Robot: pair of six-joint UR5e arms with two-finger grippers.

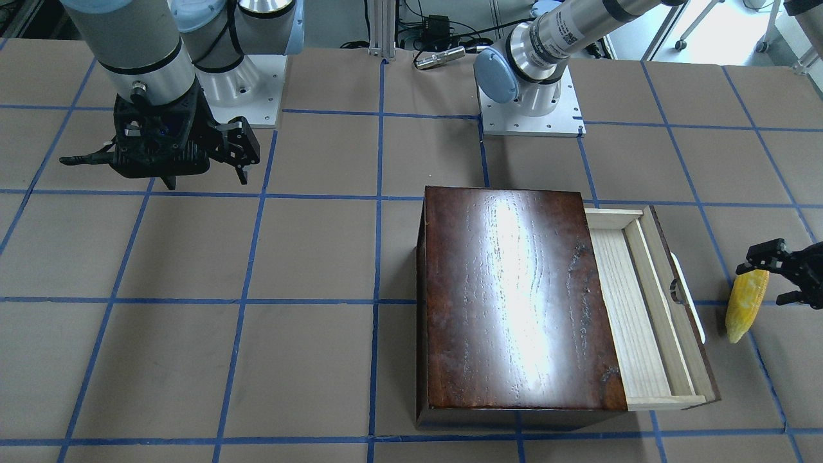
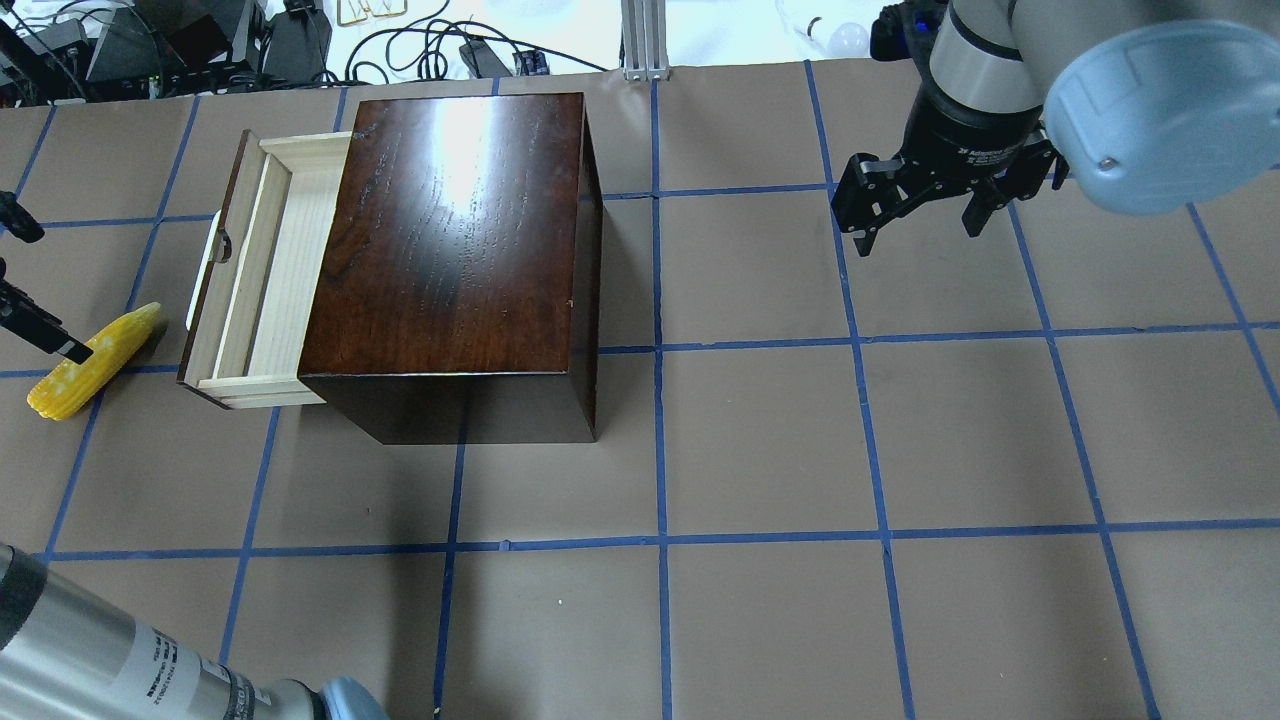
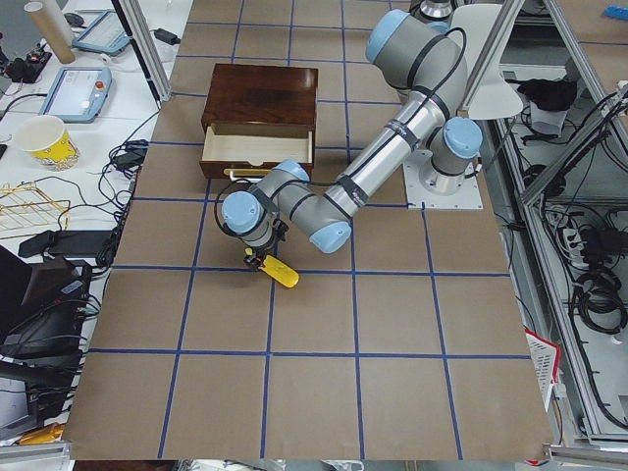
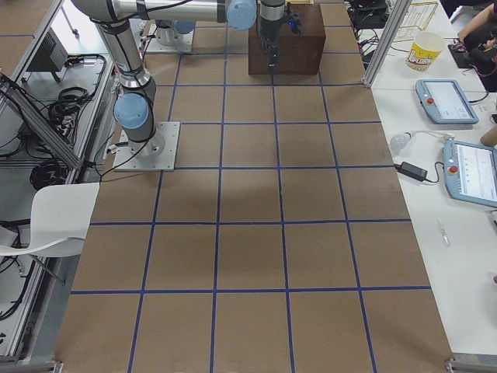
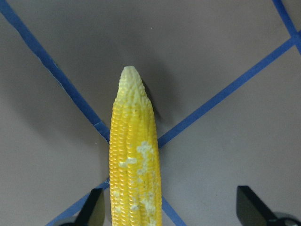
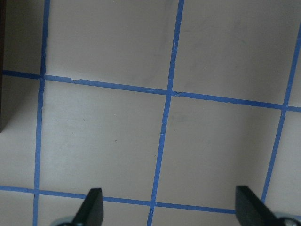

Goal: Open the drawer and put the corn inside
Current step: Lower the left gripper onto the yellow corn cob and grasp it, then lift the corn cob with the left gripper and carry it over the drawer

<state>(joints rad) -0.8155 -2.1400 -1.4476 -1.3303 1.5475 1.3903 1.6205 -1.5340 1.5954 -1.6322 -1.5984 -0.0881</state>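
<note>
My left gripper is going to pick up the yellow corn by its thick end (image 1: 754, 282) next, to put the corn inside the open drawer (image 1: 634, 305).
The drawer (image 2: 262, 270) is pulled out of the dark-brown wooden box (image 2: 450, 230); its pale-wood tray (image 1: 633, 308) is empty and its white handle (image 1: 688, 299) faces the corn. The yellow corn (image 2: 95, 360) lies on the table beside the drawer front. My left gripper (image 1: 768, 280) is open, its fingers on either side of the cob's thick end. In the left wrist view the corn (image 5: 134, 165) sits between the fingertips (image 5: 94, 209), close to the left one. My right gripper (image 2: 920, 238) is open and empty, hanging above the table far from the box.
The table is brown paper with a blue tape grid (image 2: 660, 350). The arm bases (image 1: 530, 109) stand at the robot's edge. Off the table, the exterior left view shows cables, tablets and a cup (image 3: 44, 142).
</note>
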